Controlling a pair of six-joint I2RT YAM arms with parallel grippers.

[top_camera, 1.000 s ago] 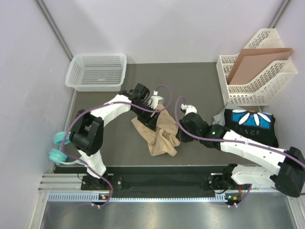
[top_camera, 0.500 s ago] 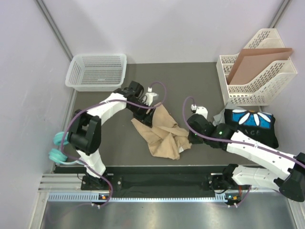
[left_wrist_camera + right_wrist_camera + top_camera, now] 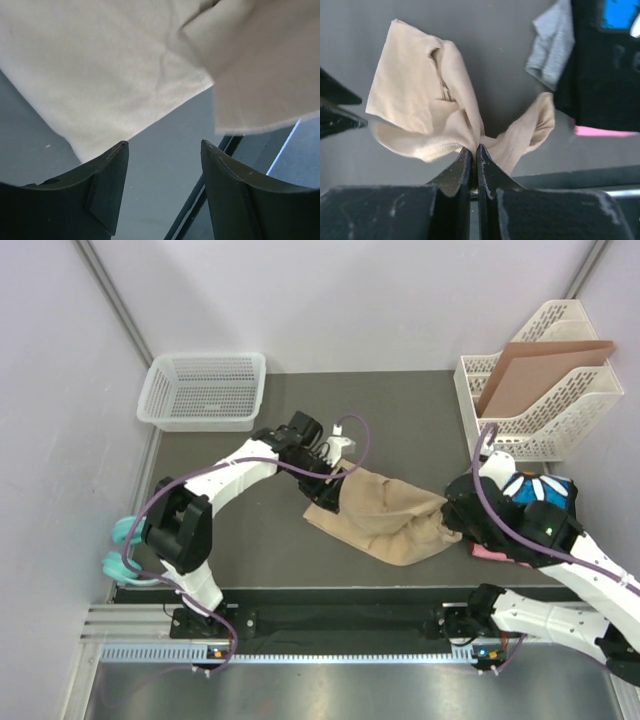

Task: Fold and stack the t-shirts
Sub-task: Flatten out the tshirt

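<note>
My left gripper will stretch the t-shirt for folding, so next it will grab the tan t-shirt at the t-shirt's end opposite its bunched edge, which is in my right gripper.
The tan t-shirt lies stretched across the middle of the mat. My right gripper is shut on its bunched right edge, and the wrist view shows cloth pinched between the jaws. My left gripper is open at the shirt's left end. In its wrist view the tan cloth lies past the fingertips with nothing between them. The black daisy-print t-shirt lies at the right on a pink one. A grey one shows beside the black.
A white mesh basket stands at the back left. A white file rack holding a brown cardboard sheet stands at the back right. Teal headphones lie at the mat's front left corner.
My right gripper has moved to the right with the tan shirt's edge, drawing the crumpled shirt out long. My left gripper has shifted slightly right and stays at the left end.
</note>
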